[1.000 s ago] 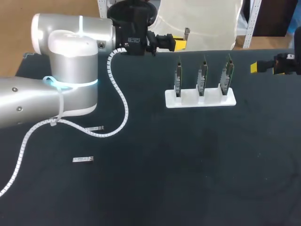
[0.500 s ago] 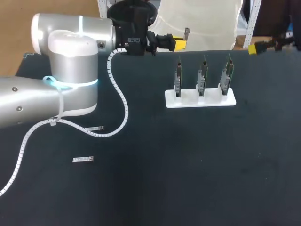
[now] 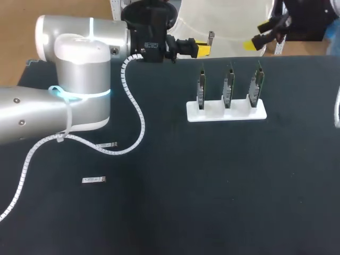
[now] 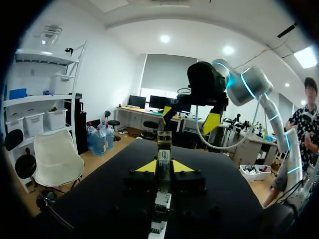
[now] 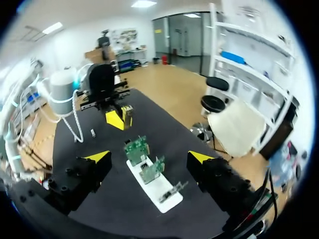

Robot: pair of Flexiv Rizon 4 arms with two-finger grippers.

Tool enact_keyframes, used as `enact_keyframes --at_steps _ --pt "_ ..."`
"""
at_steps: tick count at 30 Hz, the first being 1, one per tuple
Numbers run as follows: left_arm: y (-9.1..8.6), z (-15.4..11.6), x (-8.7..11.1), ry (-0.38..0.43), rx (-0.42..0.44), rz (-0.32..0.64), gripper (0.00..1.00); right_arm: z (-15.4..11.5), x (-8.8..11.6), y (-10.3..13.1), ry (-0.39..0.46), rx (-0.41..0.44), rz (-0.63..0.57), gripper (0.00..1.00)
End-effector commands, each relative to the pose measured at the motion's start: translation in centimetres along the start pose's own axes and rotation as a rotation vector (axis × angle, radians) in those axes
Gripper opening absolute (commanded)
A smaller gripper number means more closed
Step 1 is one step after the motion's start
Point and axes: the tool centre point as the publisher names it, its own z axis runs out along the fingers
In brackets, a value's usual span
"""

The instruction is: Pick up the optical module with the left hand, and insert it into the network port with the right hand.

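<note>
My right gripper grabs the module's end sticking out next, since my left gripper's yellow fingers cover one end of the optical module (image 3: 211, 36).
My left gripper (image 3: 197, 49) is held over the table's back edge, shut on a slim metal optical module (image 3: 211, 36) that sticks out past its yellow tips. In the left wrist view the module (image 4: 164, 152) lies pinched between the gripper's (image 4: 164, 167) fingers. My right gripper (image 3: 257, 35) hangs high at the back right, open and with nothing in it, behind the white holder (image 3: 212, 114) that carries three upright port boards (image 3: 228, 89). From the right wrist view the wide-open gripper (image 5: 149, 157) looks down on the boards (image 5: 137, 146), with the left gripper (image 5: 117, 117) beyond them.
Two spare modules lie on the black table at the left, one (image 3: 107, 144) beside the left arm's white cable (image 3: 139, 114) and one (image 3: 94, 180) nearer the front. The left arm's bulky grey body (image 3: 79, 79) covers the table's left back.
My right gripper has risen from the right edge and swung left, to above and behind the board holder. The left arm and its module have not moved.
</note>
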Motion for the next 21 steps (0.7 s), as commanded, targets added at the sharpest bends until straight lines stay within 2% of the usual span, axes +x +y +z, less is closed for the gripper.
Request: enact_keyframes --at_steps 1,2,5,7,16,21 --pt "0.0 0.0 0.1 -0.004 -0.003 0.002 0.0 0.5 -1.0 -0.5 0.103 -0.713 -0.309 1.0" --pt "0.0 0.0 0.1 -0.004 -0.003 0.002 0.0 0.4 -1.1 -0.5 0.11 -0.729 -0.323 1.0" --pt "0.0 0.0 0.1 -0.004 -0.003 0.002 0.0 0.0 -1.2 -0.1 0.122 -0.855 -0.366 1.0" --pt "0.0 0.0 0.1 -0.004 -0.003 0.002 0.0 0.0 -1.1 0.5 0.13 -0.9 -0.387 1.0" --pt "0.0 0.0 0.1 -0.004 -0.003 0.002 0.0 2.1 -1.1 2.9 0.129 -0.969 -0.407 1.0" --pt "0.0 0.0 0.1 -0.004 -0.003 0.002 0.0 3.2 -2.2 2.6 0.108 -0.959 -0.415 1.0"
